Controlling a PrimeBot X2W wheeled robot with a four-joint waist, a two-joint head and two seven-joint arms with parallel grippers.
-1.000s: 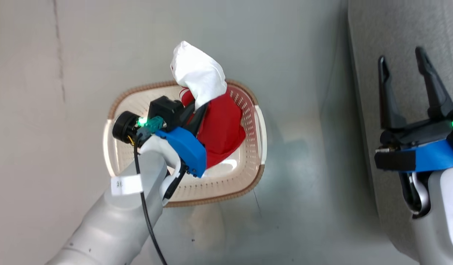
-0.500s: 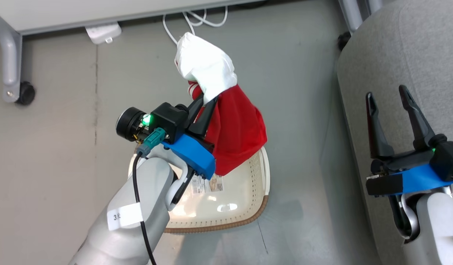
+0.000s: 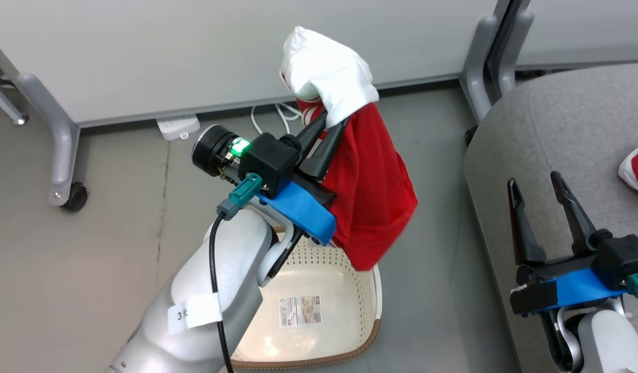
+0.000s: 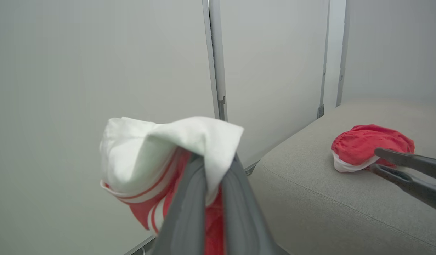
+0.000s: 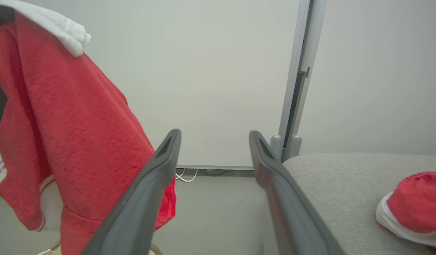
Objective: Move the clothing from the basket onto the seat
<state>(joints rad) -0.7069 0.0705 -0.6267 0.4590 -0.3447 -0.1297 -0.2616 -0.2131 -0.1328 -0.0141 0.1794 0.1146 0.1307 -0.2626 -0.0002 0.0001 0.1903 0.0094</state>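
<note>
Next, my right gripper grabs the red clothing by its slack red side (image 3: pixel 380 160) (image 5: pixel 112 123), since my left gripper's fingers crowd the striped white end.
My left gripper (image 3: pixel 331 129) is shut on a red garment with a white panel (image 3: pixel 370 181), one piece of the clothing. The garment hangs in the air above the basket (image 3: pixel 319 357), clear of it. The basket's cream inside is bare down to its label sticker. In the left wrist view the white and striped fabric (image 4: pixel 161 152) bunches over the closed fingertips. The grey seat (image 3: pixel 557 129) stands to the right with a second red and white garment (image 4: pixel 366 145) lying on it. My right gripper (image 3: pixel 536 184) hangs open over the seat's near edge, holding nothing.
A white partition panel runs along the back on grey legs with castors (image 3: pixel 65 155). A power strip (image 3: pixel 178 127) and a white cable lie on the floor beneath it. A grey post (image 3: pixel 484 52) stands by the seat's far corner.
The head camera has tilted up, bringing the partition and seat into view. My left gripper has lifted the garment out of the basket. The right gripper has stayed open.
</note>
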